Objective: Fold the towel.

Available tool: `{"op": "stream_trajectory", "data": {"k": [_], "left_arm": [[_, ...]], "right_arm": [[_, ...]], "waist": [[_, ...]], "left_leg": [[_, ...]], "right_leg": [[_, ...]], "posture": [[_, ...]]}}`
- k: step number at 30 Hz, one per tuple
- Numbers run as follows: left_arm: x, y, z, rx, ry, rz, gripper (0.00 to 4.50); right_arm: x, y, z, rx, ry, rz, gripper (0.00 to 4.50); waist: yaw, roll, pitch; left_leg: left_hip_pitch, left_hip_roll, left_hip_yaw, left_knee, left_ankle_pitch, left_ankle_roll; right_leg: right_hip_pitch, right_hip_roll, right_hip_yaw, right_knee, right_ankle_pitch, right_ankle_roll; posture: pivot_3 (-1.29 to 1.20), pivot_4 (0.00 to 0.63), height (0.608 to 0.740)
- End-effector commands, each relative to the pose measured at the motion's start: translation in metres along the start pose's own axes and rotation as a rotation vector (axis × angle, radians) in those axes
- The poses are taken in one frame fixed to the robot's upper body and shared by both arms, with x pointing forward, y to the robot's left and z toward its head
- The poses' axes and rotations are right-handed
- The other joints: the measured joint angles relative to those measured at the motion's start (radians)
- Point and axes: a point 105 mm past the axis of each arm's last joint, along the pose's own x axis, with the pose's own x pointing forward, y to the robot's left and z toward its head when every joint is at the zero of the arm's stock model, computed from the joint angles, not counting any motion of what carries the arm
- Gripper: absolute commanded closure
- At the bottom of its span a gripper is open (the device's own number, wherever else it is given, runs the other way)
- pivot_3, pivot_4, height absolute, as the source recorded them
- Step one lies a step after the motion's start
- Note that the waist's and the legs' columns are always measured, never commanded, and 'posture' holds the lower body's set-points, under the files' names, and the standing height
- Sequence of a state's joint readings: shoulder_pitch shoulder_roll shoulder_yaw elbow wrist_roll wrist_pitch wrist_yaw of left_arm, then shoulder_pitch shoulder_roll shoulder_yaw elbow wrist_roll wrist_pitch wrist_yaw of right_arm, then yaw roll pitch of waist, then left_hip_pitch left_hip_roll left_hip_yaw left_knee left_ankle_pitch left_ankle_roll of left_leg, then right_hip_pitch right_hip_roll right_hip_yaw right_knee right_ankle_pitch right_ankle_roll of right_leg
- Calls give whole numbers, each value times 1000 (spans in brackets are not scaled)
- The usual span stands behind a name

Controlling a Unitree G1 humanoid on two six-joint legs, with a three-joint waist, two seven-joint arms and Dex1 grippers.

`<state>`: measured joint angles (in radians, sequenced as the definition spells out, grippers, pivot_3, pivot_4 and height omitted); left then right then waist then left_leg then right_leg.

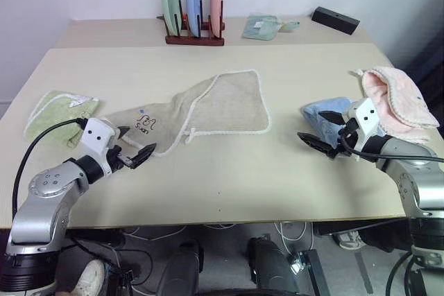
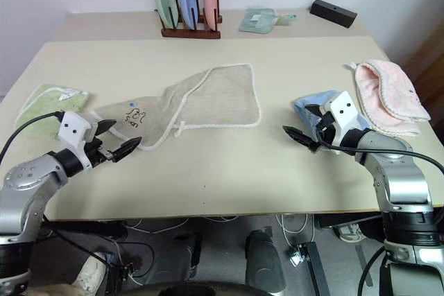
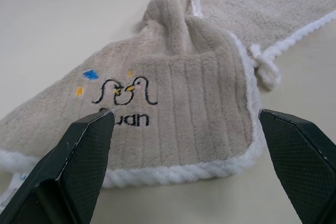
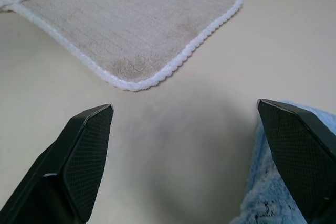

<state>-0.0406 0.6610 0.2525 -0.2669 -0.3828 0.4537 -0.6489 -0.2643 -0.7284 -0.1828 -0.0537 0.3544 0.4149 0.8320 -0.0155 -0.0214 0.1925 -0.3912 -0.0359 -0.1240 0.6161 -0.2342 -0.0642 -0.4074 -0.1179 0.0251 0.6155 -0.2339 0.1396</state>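
Note:
I should grab the towel by its corded near corner next with my left gripper, since the towel is slack and bunched up around its lettering.
The towel is a beige cloth with white corded edging, lying rumpled in the middle of the table. Its right part lies flat. Its left part is bunched and folded over, showing dark lettering and a small bird print, with a white loop at the near edge. My left gripper hovers open just in front of the towel's lettered left corner, with nothing between its fingers. My right gripper stands open to the right of the towel's near right corner, apart from it and beside a light-blue cloth.
A light-green folded cloth lies at the far left. A light-blue cloth and a pink cloth lie at the right. At the back stand a plate rack, a pale green packet and a black box.

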Motion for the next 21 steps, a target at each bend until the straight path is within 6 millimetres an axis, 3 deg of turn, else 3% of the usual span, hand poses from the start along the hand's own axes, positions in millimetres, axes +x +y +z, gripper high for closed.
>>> {"op": "stream_trajectory", "data": {"k": [1, 7, 15, 21], "left_arm": [[1, -3, 10, 18, -39, -5, 22], [4, -6, 9, 10, -50, -22, 22], [23, -51, 25, 60, -78, -216, 22], [30, -63, 17, 89, -55, -240, 22]], "right_arm": [[-4, -4, 10, -46, -17, -13, 0], [2, 0, 17, -58, -42, -13, 0], [8, 18, 15, -33, -78, -15, 0], [11, 32, 10, -10, -79, -8, 0]], "waist": [[1, 0, 0], [1, 0, 0], [4, 0, 0], [-2, 0, 0]], "left_leg": [[0, 0, 0, 0, 0, 0], [0, 0, 0, 0, 0, 0], [0, 0, 0, 0, 0, 0], [0, 0, 0, 0, 0, 0]], "right_leg": [[0, 0, 0, 0, 0, 0], [0, 0, 0, 0, 0, 0], [0, 0, 0, 0, 0, 0], [0, 0, 0, 0, 0, 0]], "posture": [[0, 150, 740], [0, 150, 740], [0, 150, 740], [0, 150, 740]]}}
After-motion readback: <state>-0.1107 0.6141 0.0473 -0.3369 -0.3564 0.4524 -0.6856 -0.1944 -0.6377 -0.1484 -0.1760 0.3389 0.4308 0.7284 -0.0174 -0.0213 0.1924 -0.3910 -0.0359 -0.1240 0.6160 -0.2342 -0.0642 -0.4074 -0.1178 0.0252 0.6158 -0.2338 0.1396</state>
